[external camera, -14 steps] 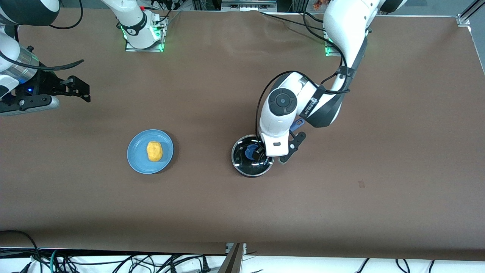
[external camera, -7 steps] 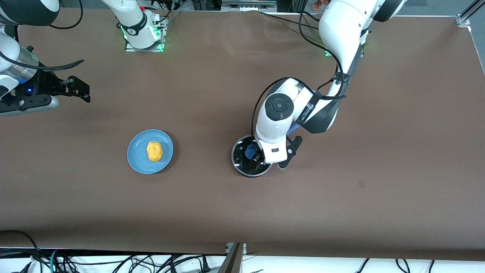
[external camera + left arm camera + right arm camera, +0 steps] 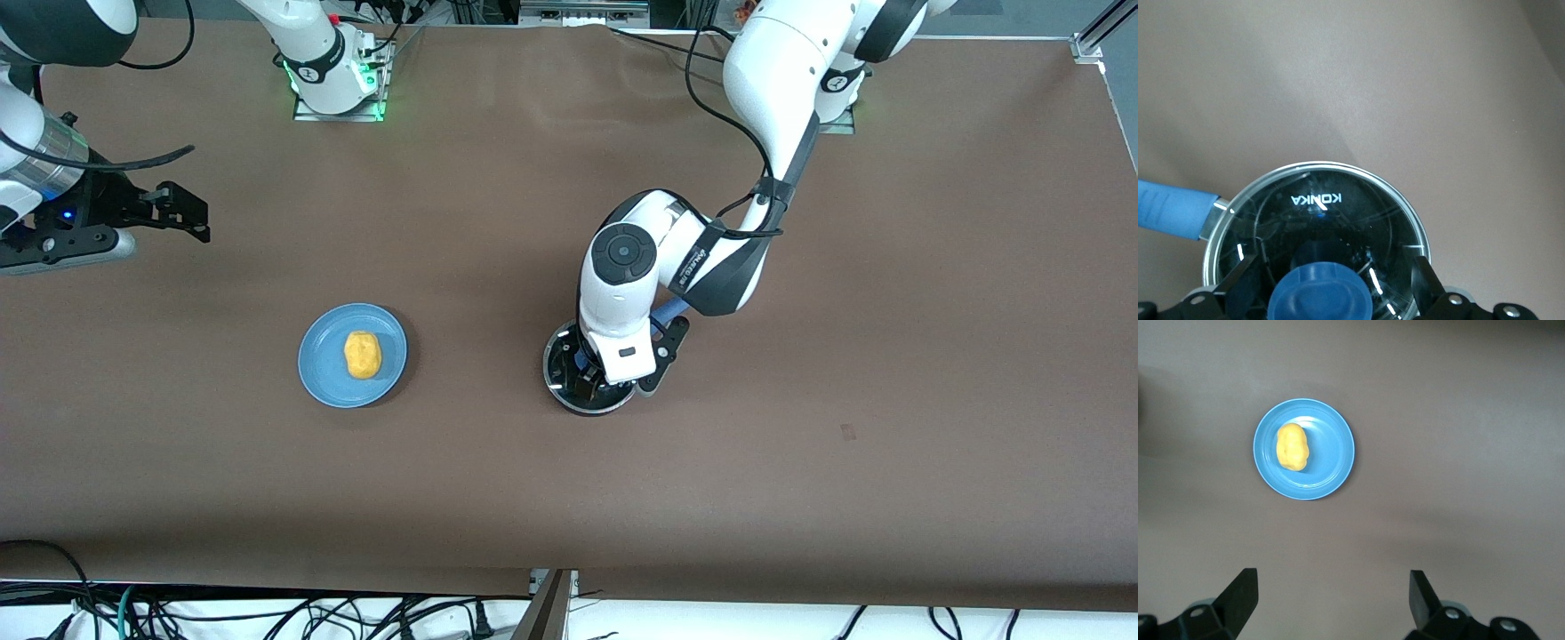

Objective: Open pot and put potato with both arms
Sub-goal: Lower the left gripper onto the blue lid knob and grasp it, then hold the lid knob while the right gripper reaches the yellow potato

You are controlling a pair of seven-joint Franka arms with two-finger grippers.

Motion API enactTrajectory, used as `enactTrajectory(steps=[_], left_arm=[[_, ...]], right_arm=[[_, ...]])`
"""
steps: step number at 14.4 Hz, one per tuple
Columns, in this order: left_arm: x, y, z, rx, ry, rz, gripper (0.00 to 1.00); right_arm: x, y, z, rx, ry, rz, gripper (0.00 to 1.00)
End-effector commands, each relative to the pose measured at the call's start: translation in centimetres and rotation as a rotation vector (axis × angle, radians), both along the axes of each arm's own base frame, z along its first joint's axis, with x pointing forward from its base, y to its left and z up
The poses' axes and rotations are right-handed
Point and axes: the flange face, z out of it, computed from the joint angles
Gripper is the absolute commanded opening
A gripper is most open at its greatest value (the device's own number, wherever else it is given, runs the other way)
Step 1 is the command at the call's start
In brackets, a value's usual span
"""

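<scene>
My left gripper's fingers are above the blue knob of the glass lid, so closing now would miss the knob. My left gripper lowers, then closes on it.
The black pot stands mid-table with its glass lid on; its blue handle sticks out sideways. My left gripper hangs open just above the lid, one finger on each side of the blue knob and apart from it; in the left wrist view the left gripper shows both black fingers clear of the knob. The yellow potato lies on a light-blue plate. My right gripper waits open and empty over bare table at the right arm's end, looking down on the potato.
The plate sits toward the right arm's end from the pot, with brown tabletop between them. Both arm bases stand along the table's edge farthest from the front camera. Cables hang below the nearest edge.
The left arm has slid toward the right arm's end, bringing its open gripper from the pot's rim to over the lid's knob. The right arm has only just begun to move.
</scene>
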Motion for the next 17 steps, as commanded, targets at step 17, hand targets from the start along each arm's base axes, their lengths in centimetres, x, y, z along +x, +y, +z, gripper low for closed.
enactTrajectory(steps=[17], left_arm=[[-1.4, -2.2, -2.9, 0.050, 0.000, -0.050, 0.94]], right_arm=[[0.5, 0.2, -0.4, 0.023, 0.040, 0.011, 1.00]])
